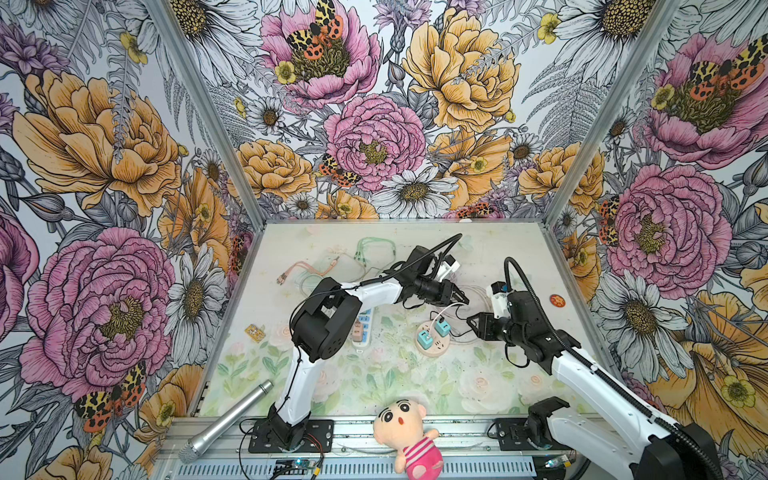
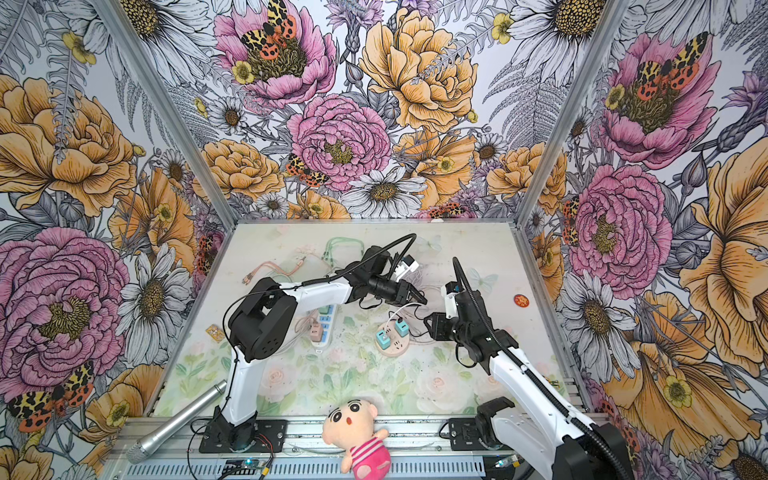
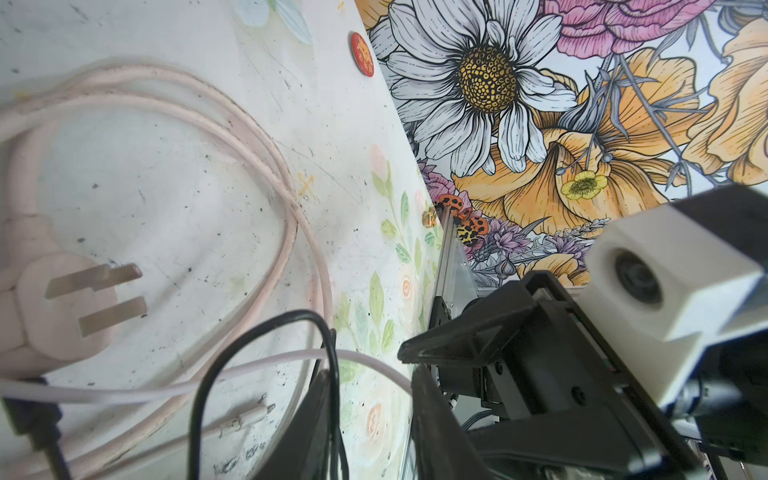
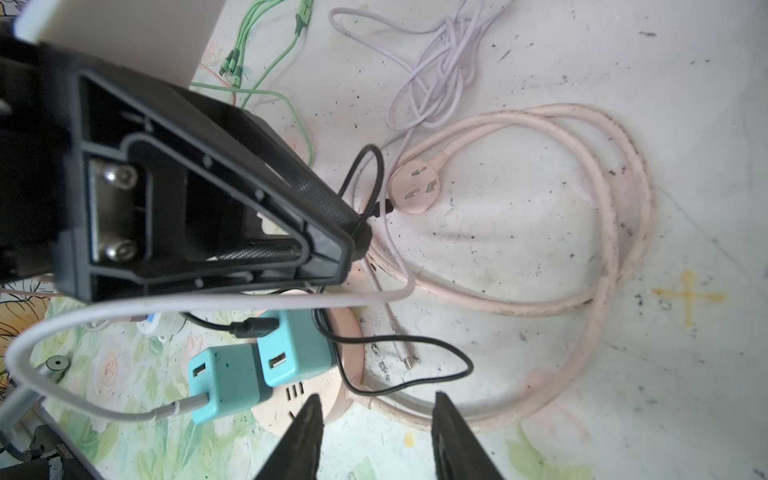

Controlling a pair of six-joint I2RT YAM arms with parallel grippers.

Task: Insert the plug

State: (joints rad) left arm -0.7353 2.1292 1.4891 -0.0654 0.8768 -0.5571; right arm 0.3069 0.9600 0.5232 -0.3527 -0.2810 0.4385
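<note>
Next, the right gripper grabs the black cable's loose loop, away from the white cable, to draw the black cable's end away from the plug.
The pale pink plug lies prongs-up on the table inside its coiled pink cord. The round pink socket carries two teal chargers. One has a black cable plugged in, the other a white cable. My left gripper hovers open just behind the socket, beside the plug, with the black cable brushing one finger. My right gripper stands open and empty at the socket's right edge.
A white power strip lies under the left arm. Green cables, orange cables and a lilac cable lie at the back. A red badge sits at the right, with a microphone and a plush doll in front.
</note>
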